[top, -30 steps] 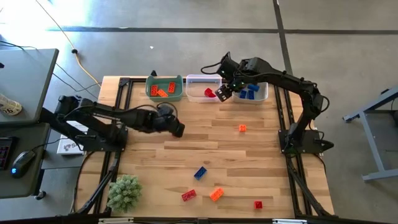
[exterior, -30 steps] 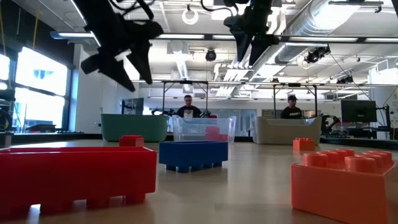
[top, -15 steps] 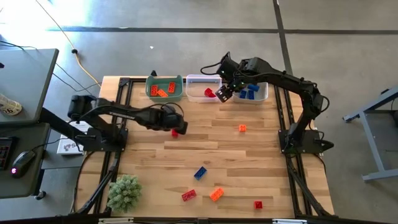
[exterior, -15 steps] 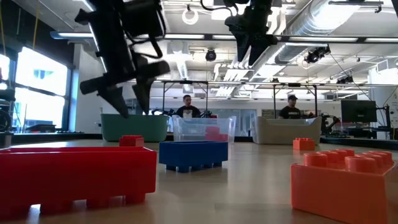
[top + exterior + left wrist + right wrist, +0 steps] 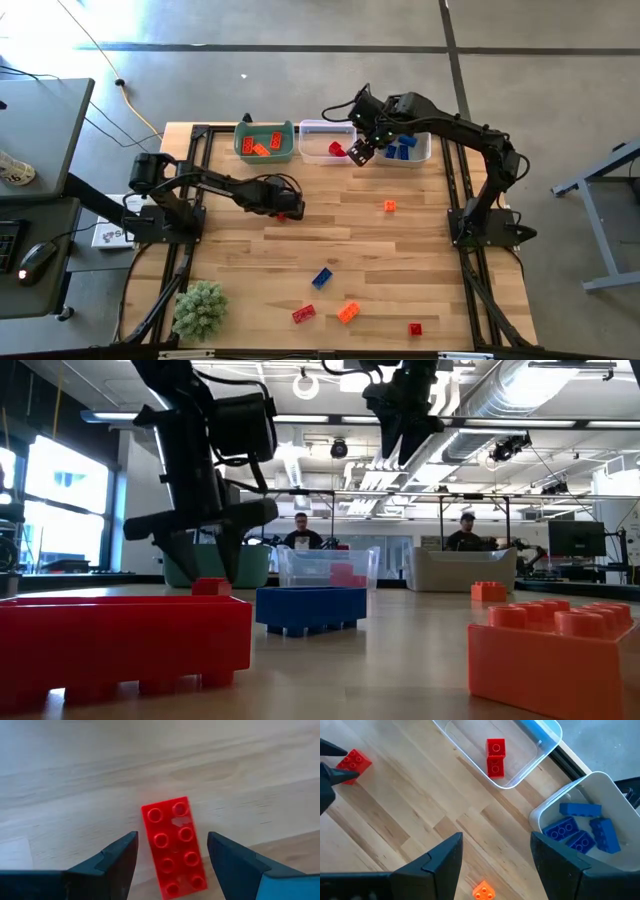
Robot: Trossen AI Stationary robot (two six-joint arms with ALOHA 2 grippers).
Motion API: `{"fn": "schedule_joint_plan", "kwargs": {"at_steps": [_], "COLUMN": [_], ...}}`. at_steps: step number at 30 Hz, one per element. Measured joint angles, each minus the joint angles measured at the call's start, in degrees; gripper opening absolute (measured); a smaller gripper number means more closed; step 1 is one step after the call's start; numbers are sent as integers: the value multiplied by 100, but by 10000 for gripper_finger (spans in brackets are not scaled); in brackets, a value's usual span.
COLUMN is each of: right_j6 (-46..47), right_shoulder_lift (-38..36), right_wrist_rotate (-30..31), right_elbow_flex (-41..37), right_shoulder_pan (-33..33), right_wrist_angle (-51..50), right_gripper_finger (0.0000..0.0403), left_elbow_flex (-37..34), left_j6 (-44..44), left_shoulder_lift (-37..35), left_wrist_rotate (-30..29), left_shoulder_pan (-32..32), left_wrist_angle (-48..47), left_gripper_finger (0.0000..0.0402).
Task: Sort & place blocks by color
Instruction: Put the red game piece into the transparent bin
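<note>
My left gripper is to grab the red block by its two long sides next, to sort the block into the clear bin (image 5: 322, 127).
A red block (image 5: 174, 847) lies flat on the table, studs up, left of centre (image 5: 284, 213). My left gripper (image 5: 172, 835) stands open over it, pointing steeply down, one finger on either long side with a gap to each. In the low view it (image 5: 202, 555) hangs just above the block (image 5: 211, 586). My right gripper (image 5: 360, 150) hangs open and empty, high over the table between the clear bin (image 5: 322, 127) and the white bin (image 5: 426, 150). Its wrist view shows nothing between its fingers (image 5: 495, 840).
At the far edge stand a green bin (image 5: 241, 143) with orange blocks, the clear bin with two red blocks (image 5: 495, 757) and the white bin with blue blocks (image 5: 580, 832). Loose blocks: orange (image 5: 389, 206), blue (image 5: 321, 277), red (image 5: 303, 314), orange (image 5: 348, 312), red (image 5: 414, 328). A green spiky ball (image 5: 200, 308) sits near-left.
My left gripper has come down toward the red block, rolling its wrist as it sank, and its open fingers now stand on either side of the block. The block has not moved.
</note>
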Motion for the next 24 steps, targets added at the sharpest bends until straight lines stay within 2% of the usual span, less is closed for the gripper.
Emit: {"fn": "schedule_joint_plan", "kwargs": {"at_steps": [9, 12, 16, 24], "right_j6": [-160, -312, -580, -1018], "right_shoulder_lift": [0, 0, 0, 0], "right_wrist_rotate": [-84, -201, -297, -302], "right_elbow_flex": [0, -1, -1, -1], "right_shoulder_pan": [-2, -2, -2, -2], "right_wrist_angle": [0, -2, 0, 45], "right_gripper_finger": [220, 220, 220, 220], "left_elbow_flex": [4, 4, 4, 108], "left_j6": [-7, 209, 581, 993], "left_shoulder_lift": [269, 271, 267, 186], "left_wrist_rotate": [60, 39, 74, 253], "left_shoulder_pan": [-1, 4, 6, 17], "left_wrist_angle": [56, 29, 51, 284], "left_gripper_finger": [216, 182, 115, 111]}}
